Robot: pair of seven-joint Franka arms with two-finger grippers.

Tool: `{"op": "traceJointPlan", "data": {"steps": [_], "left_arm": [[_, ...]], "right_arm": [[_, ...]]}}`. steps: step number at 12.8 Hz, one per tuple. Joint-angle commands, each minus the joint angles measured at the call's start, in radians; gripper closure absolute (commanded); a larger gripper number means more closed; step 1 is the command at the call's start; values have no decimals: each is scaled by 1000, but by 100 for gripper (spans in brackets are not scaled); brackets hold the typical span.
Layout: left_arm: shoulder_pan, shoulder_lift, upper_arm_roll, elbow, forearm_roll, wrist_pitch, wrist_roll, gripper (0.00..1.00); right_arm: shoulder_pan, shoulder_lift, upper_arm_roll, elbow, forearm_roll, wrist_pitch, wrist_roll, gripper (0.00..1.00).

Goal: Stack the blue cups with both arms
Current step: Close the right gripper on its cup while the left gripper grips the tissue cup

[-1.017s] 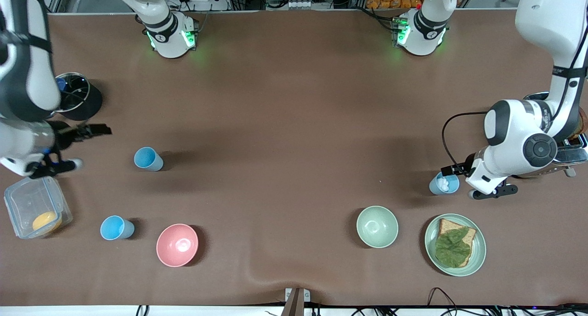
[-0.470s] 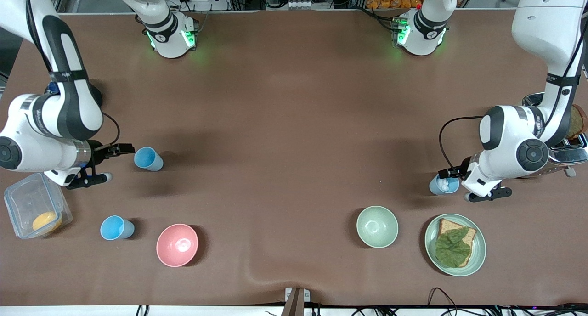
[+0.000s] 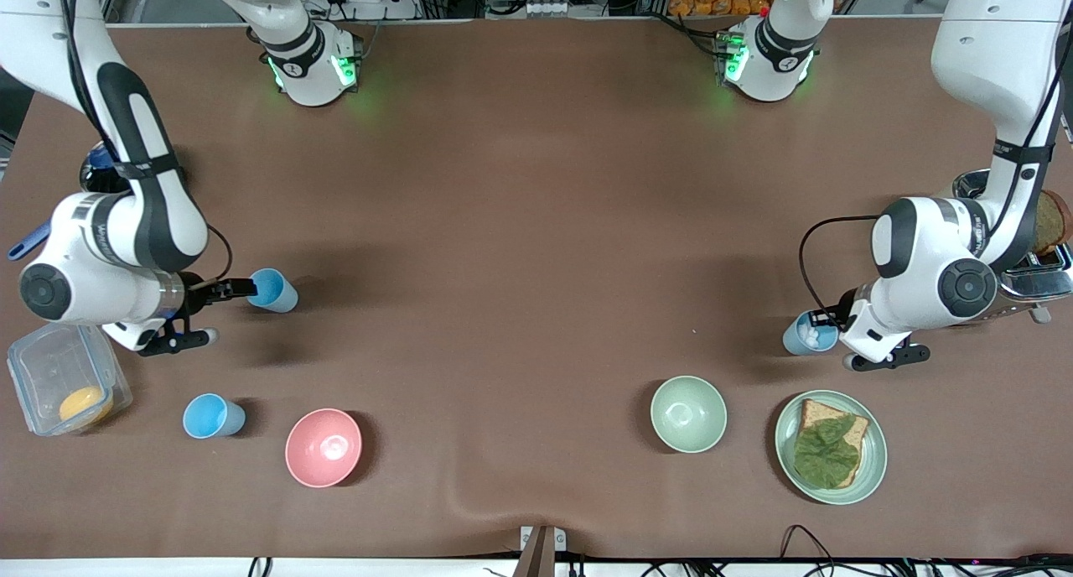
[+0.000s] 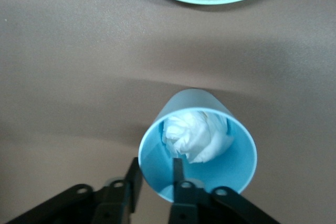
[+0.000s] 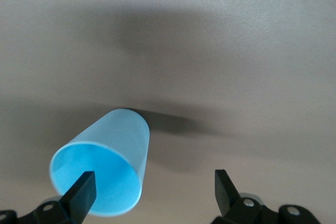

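My right gripper is to stack the cup with another blue cup (image 3: pixel 810 335), so it should grab the cup by its rim (image 3: pixel 267 271) next.
Three blue cups stand upright on the brown table. One blue cup (image 3: pixel 275 290) is toward the right arm's end. My right gripper (image 3: pixel 237 292) is open wide at its rim. In the right wrist view one finger (image 5: pixel 81 192) sits at the mouth of this cup (image 5: pixel 105 166), and the other stands apart over bare table. A second blue cup (image 3: pixel 214 415) stands nearer the front camera. The third blue cup (image 3: pixel 806 335), toward the left arm's end, holds crumpled white paper (image 4: pixel 197 135). My left gripper (image 3: pixel 826 321) is narrowed on its wall (image 4: pixel 156 177), one finger inside and one outside.
A pink bowl (image 3: pixel 323 447) stands beside the second cup. A pale green bowl (image 3: pixel 688 413) and a green plate (image 3: pixel 872 468) with toast and a leaf are near the third cup. A clear container (image 3: pixel 50 367) and a toaster (image 3: pixel 1039 271) stand at the table's two ends.
My right arm has come down and brought its open gripper to the cup's rim. My left gripper has settled slightly lower on the paper-filled cup.
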Motion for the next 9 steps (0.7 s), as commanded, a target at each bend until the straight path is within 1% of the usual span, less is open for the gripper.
{"op": "traceJointPlan", "data": {"steps": [1, 2, 3, 4, 5, 6, 7, 9], "left_arm": [[2, 9, -5, 15, 18, 3, 2, 100], [3, 0, -13, 15, 10, -1, 2, 100], [-6, -24, -37, 12, -5, -22, -3, 100], [-7, -56, -82, 14, -36, -73, -31, 100], [-6, -79, -129, 20, -60, -113, -86, 100], [-7, -101, -184, 32, -76, -134, -152, 100], [-7, -107, -249, 44, -80, -159, -238, 100], [-20, -91, -376, 81, -80, -182, -445, 100]], "right_arm": [[-6, -7, 6, -49, 15, 48, 3, 0], [-4, 6, 6, -51, 14, 53, 13, 0], [-4, 7, 6, -49, 14, 54, 16, 0], [-4, 7, 6, -49, 14, 53, 17, 27], [-3, 9, 6, -49, 15, 53, 17, 61], [-1, 12, 7, -49, 17, 53, 17, 88], [2, 12, 7, -49, 17, 53, 17, 100], [11, 10, 7, -49, 17, 54, 17, 100]]}}
